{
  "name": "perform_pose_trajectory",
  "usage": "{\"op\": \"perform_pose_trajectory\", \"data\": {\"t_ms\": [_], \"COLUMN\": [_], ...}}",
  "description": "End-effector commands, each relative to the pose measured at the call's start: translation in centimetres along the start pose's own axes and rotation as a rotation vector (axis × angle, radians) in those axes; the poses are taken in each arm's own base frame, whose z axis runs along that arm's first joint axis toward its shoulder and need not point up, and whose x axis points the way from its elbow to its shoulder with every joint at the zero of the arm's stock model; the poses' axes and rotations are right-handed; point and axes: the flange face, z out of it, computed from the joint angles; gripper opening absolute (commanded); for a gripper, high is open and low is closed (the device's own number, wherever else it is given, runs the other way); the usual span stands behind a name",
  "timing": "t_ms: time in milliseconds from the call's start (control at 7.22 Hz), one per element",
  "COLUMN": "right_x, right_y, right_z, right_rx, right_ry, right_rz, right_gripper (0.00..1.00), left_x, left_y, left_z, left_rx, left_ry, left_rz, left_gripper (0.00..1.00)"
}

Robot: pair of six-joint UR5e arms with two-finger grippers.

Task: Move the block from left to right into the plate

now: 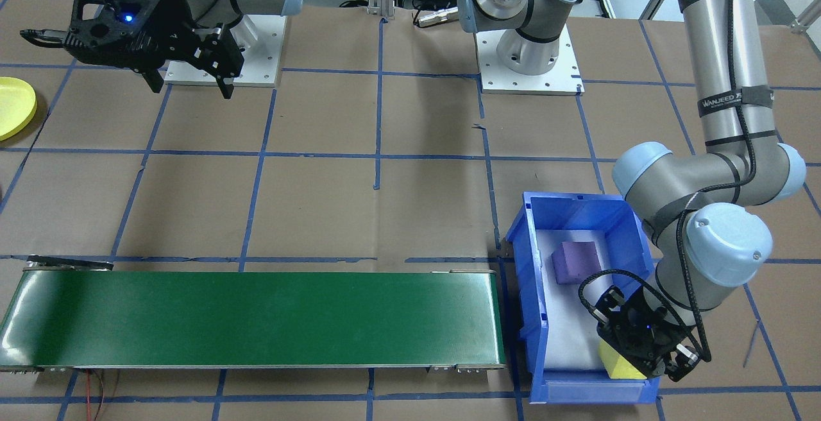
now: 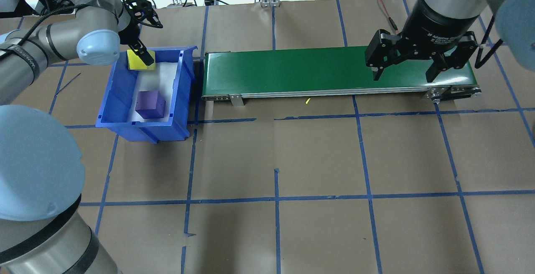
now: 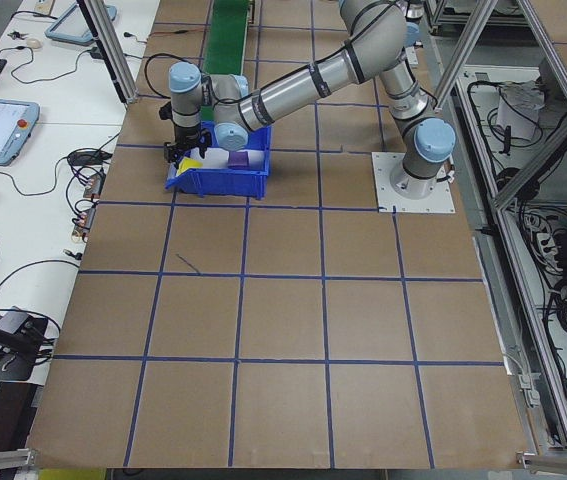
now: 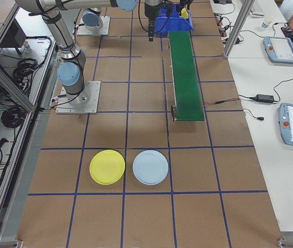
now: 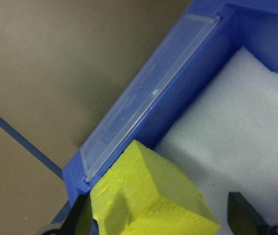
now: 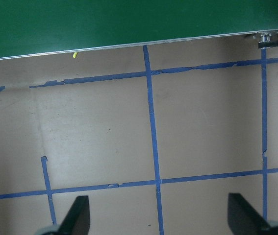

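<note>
My left gripper grabs the yellow block by its top corner [image 5: 159,198] next, to get the block out of the bin for the plate.
A yellow block [image 5: 148,196] sits on white foam at the far end of the blue bin [image 2: 117,98], against its clear-fronted end wall. My left gripper [image 2: 140,54] is down in the bin and open, one finger on each side of this block; a gap shows at the right finger [image 5: 241,215]. The same gripper [image 1: 641,350] covers most of the yellow block [image 1: 619,366] in the front view. A purple block [image 2: 150,104] lies loose in the bin's middle. My right gripper [image 2: 403,73] hangs open and empty over the bare table in front of the green conveyor. The yellow plate [image 4: 107,167] lies on the table's right side.
The green conveyor belt [image 2: 317,69] runs from the bin toward my right. A light blue plate [image 4: 150,167] lies beside the yellow one. A small yellow scrap [image 2: 307,102] lies on the table in front of the belt. Blue tape lines grid the brown table.
</note>
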Motion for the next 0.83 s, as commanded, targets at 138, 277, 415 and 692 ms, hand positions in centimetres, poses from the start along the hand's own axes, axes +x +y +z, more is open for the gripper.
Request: {"op": "perform_pose_trajectory", "data": {"t_ms": [138,277,415,692], "right_x": [-0.2,0.2,0.2,0.1], "right_y": [0.1,-0.1,0.0,0.0], "right_z": [-0.1,0.0,0.0,0.1], "right_rx": [0.002,0.0,-0.003,-0.004], "right_ry": [0.0,0.002,0.002,0.0], "right_rz": [0.001,0.008,0.005,0.002], "right_gripper": [1.0,1.0,1.0,1.0], "left_x": [0.1,0.1,0.1,0.4], "left_y": [0.1,0.0,0.0,-0.2], "left_z": [-0.2,-0.6,-1.0,-3.1], "left_rx": [0.007,0.011,0.014,0.057], "left_ry": [-0.002,-0.004,-0.005,-0.006], "left_rz": [0.0,-0.007,-0.013,-0.034], "left_gripper": [0.17,0.12,0.12,0.08]}}
